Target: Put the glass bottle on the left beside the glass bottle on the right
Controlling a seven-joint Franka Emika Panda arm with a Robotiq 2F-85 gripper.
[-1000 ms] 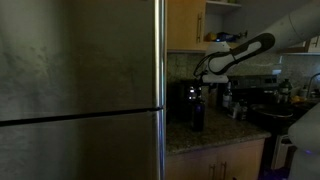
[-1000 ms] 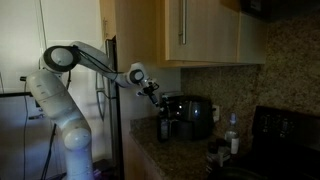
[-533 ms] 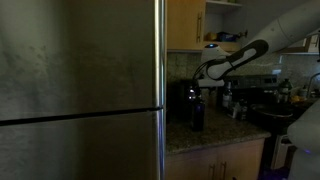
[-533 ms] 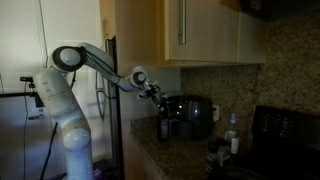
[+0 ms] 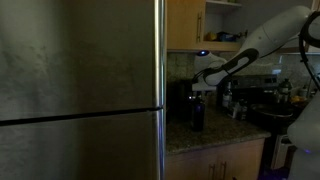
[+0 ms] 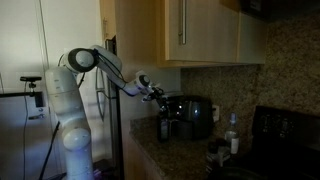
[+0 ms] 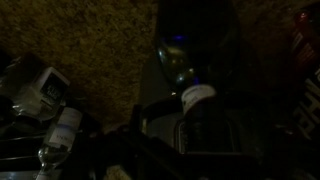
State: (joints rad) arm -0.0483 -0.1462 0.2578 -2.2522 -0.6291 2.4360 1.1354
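Note:
The dark glass bottle's neck rises to finger depth, with fingers on either side, so it is time for my gripper to close on the bottle.
A dark glass bottle (image 5: 197, 112) stands on the counter in front of a black air fryer (image 5: 183, 100); it also shows in an exterior view (image 6: 163, 128). My gripper (image 5: 201, 82) hangs just above its top, also seen in an exterior view (image 6: 160, 96). The wrist view is very dark: the bottle's pale cap (image 7: 198, 97) sits mid-frame, with my fingers as dim shapes apart on either side, holding nothing. A clear glass bottle (image 6: 232, 134) stands further along the counter and shows in the wrist view (image 7: 60, 134).
A steel fridge (image 5: 80, 90) fills one side, close to the dark bottle. Wooden cabinets (image 6: 200, 35) hang above the counter. Several small bottles and jars (image 5: 238, 105) crowd the granite counter (image 6: 190, 160) near a dark stove (image 6: 285, 125).
My arm has stretched out and my gripper has come down and closer to the top of the dark bottle. The bottles have not moved.

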